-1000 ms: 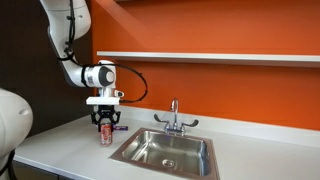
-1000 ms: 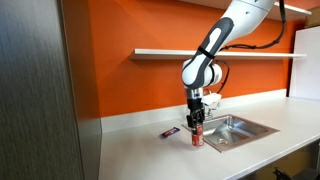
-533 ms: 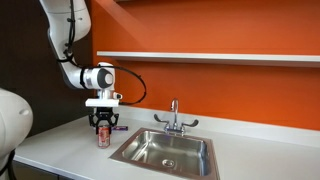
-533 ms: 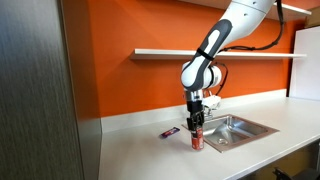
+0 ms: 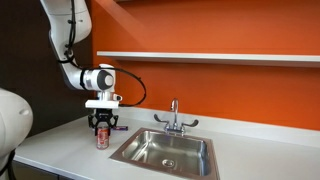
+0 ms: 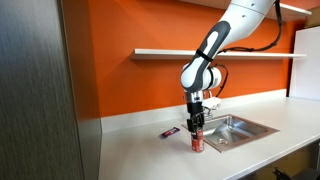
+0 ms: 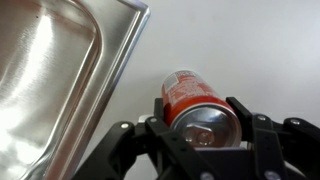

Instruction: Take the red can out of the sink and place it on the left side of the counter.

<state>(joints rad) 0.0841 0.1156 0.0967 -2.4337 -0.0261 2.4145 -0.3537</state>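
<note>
I should let go of the can (image 5: pixel 102 139) now: its base is on the flat counter beside the sink's rim, so the can would stay upright.
The red can (image 5: pixel 102 139) stands upright on the light counter (image 5: pixel 60 152), just left of the steel sink (image 5: pixel 165 152). My gripper (image 5: pixel 102 128) comes straight down over it with its fingers shut on the can's upper part. In the other exterior view (image 6: pixel 197 142) the can's base looks at or just above the counter (image 6: pixel 140 150). In the wrist view the can (image 7: pixel 185 95) sits between the two black fingers of the gripper (image 7: pixel 198 105), beside the sink's rim (image 7: pixel 120 60).
A flat purple object (image 5: pixel 118 127) lies on the counter just behind the can and also shows in the other exterior view (image 6: pixel 170 132). The chrome faucet (image 5: pixel 173 118) stands at the sink's back rim. A shelf (image 5: pixel 200 57) runs along the orange wall above.
My gripper has shifted slightly left and down with the red can in it. Nothing else has moved.
</note>
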